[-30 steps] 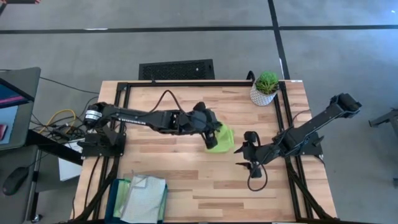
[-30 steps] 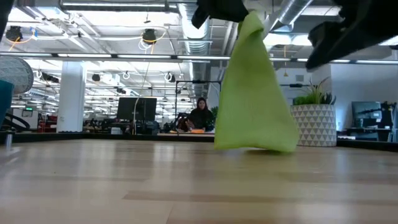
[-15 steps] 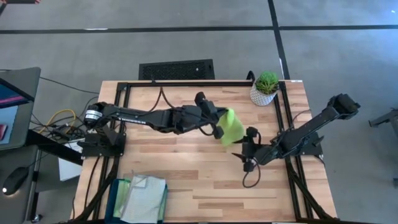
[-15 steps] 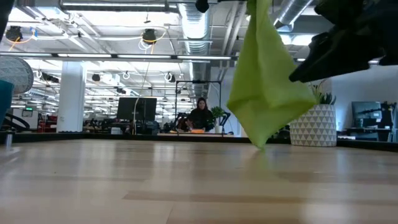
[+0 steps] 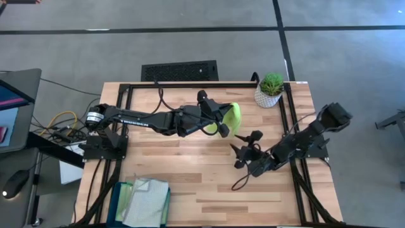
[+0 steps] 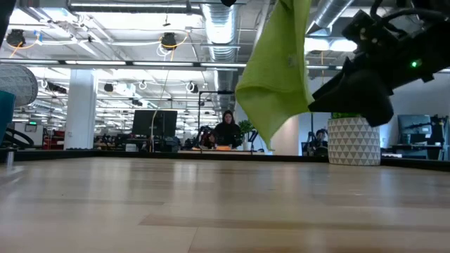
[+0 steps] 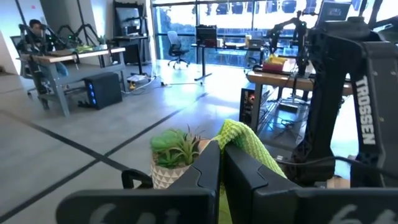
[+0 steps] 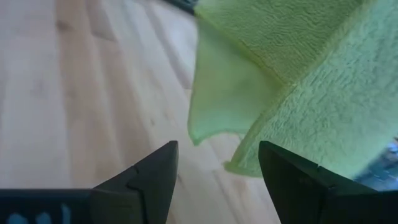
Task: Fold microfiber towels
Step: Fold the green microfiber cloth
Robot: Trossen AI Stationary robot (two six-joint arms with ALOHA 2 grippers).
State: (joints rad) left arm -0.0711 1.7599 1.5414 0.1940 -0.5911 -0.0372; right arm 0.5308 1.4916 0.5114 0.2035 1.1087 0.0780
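Note:
My right gripper needs to grab the lime green towel by its hanging corner (image 8: 240,165) next, so that I can spread the towel on the tabletop for folding.
A lime green towel (image 5: 231,117) hangs from my left gripper (image 5: 221,124) over the table's middle. It also shows in the low view (image 6: 276,70), with its lowest corner well above the wood. My left gripper is shut on it. My right gripper (image 5: 242,154) is open and empty just to the near right of the towel. In the right wrist view its two fingers (image 8: 217,180) stand apart below the towel's hanging corners (image 8: 298,74) without touching them. More towels lie in the teal bin (image 5: 118,197), a pale grey-green one (image 5: 147,201) on top. My left gripper pinches the lime green towel at its top, a bunched bit of cloth (image 7: 239,138) between the two shut fingers (image 7: 205,177). The towel hangs slack below the gripper in loose folds, clear of the table. One layer or several, I cannot tell.
A potted plant (image 5: 270,88) in a white pot stands at the far right of the table. The teal bin sits at the near left corner. A black frame (image 5: 190,84) runs along the table's edges. Bare wood (image 5: 190,171) lies under and in front of the towel.
My left gripper has risen and gone toward the far edge with the towel. The towel's lower end, which rested on the table, has lifted clear and swings free. My right gripper has gone toward the towel, left and toward the far edge, staying open.

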